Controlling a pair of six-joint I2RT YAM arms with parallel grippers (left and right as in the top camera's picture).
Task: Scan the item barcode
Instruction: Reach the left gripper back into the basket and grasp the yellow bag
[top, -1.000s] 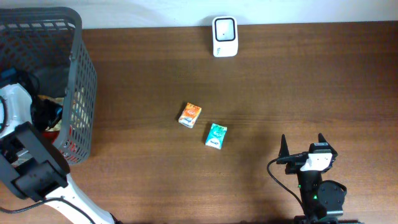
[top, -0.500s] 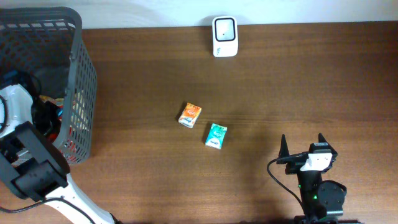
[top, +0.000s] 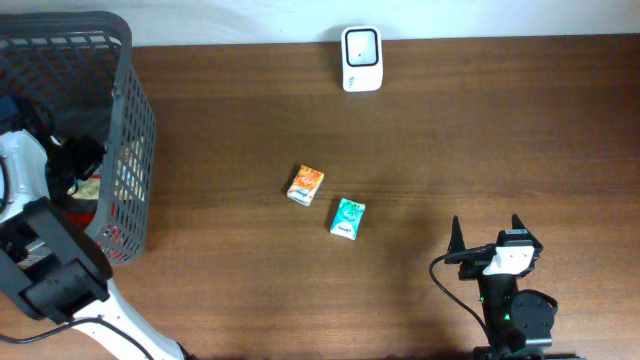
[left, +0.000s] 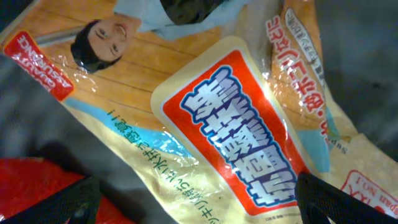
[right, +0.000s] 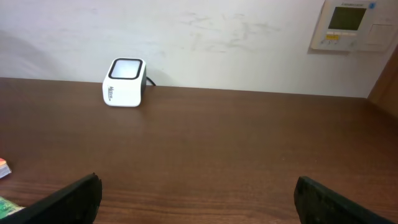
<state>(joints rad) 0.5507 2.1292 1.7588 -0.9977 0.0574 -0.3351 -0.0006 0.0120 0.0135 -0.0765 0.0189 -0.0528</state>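
The bag's bottom should stay free for scanning, so the left gripper needs to grab the yellow bag (left: 236, 124) of cleaning sheets on its front (left: 198, 177) beside the red label next.
My left gripper (left: 200, 210) is down inside the grey mesh basket (top: 133, 120), open, its fingertips (left: 69, 200) spread wide. A glossy yellow bag of cleaning sheets with a red label lies right under them, and the jaws do not close on it. In the overhead view the left gripper (top: 84, 156) shows as a dark shape in the basket. The white barcode scanner (top: 361, 45) stands at the table's far edge and also faces the right wrist camera as a white barcode scanner (right: 124, 82). My right gripper (top: 487, 232) rests open at the front right with nothing in it.
A small orange packet (top: 306, 185) and a teal packet (top: 347, 218) lie mid-table. A red package (left: 37, 196) lies beside the bag of cleaning sheets in the basket. A wall panel (right: 351, 25) hangs behind the table.
The left gripper has shifted toward the far side inside the basket and its jaws now stand wide. The right arm and the packets on the table have not moved.
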